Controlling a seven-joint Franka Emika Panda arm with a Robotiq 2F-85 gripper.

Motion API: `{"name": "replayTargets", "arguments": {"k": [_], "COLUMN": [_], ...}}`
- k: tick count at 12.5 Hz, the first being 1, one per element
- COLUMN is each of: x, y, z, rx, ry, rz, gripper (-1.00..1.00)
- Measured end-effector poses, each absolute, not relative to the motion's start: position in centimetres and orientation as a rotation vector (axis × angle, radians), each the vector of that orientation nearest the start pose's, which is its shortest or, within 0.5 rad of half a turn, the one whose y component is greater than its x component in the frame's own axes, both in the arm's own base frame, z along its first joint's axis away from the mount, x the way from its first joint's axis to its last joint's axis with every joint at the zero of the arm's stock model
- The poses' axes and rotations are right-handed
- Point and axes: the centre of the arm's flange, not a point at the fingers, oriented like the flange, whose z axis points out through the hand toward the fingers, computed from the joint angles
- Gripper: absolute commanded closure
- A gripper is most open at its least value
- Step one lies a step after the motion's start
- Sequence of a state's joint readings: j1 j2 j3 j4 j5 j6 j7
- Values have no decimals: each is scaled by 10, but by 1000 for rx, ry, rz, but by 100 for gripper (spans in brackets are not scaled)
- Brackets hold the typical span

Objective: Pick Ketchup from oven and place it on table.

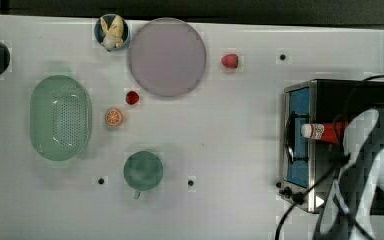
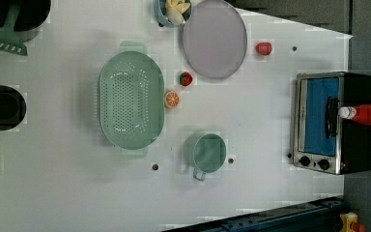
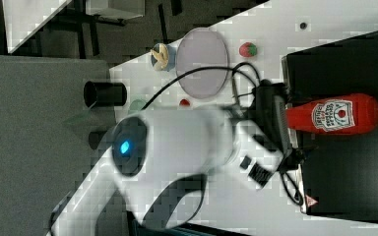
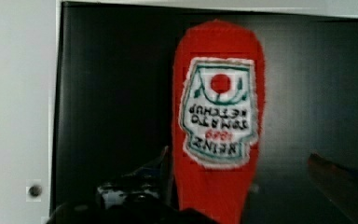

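Observation:
I should pick up the ketchup point(image 4: 219, 112) by its red body point(image 4: 212, 177) next. Then I can set it on the tabletop.
The ketchup point(image 1: 320, 132) is a red squeeze bottle with a white cap. It lies flat on the black top of the oven point(image 1: 330, 95), cap toward the oven's glass front. The left view shows the ketchup point(image 2: 367, 114) across the oven point(image 2: 357, 145) the same way. My gripper point(image 3: 275, 123) hovers at the bottle's cap end in the right view, over the ketchup point(image 3: 334, 114). In the wrist view my gripper point(image 4: 237, 158) is open wide, with a dark finger point(image 4: 140, 184) on each side of the ketchup point(image 4: 219, 112). The white table point(image 1: 230, 125) stretches away from the oven's front.
On the table stand a lilac plate point(image 1: 166, 56), a green colander point(image 1: 60, 117), a green cup point(image 1: 143, 170) and a bowl of pale pieces point(image 1: 112, 32). Two strawberries point(image 1: 229, 61) point(image 1: 132, 97) and an orange slice point(image 1: 113, 117) lie loose. Cables point(image 1: 300, 200) trail over the oven.

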State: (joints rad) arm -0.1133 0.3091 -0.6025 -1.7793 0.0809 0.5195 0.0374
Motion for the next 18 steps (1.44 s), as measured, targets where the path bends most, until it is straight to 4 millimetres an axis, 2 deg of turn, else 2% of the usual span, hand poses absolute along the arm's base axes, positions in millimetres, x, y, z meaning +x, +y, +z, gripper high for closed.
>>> {"name": "replayTargets", "arguments": {"k": [2, 4, 8, 9, 10, 13, 18], "x": [505, 507, 500, 498, 499, 496, 496], "y": [-398, -398, -410, -414, -418, -424, -427], "z": [383, 360, 337, 335, 338, 351, 361], "rx": [-2322, -2258, -2208, -2195, -2177, -2149, -2139], "ry": [2297, 2309, 2365, 2370, 2371, 2378, 2381], "rz": [-74, -47, -40, -44, -47, -60, -71], "gripper": [-100, -100, -100, -100, -91, -24, -24]}}
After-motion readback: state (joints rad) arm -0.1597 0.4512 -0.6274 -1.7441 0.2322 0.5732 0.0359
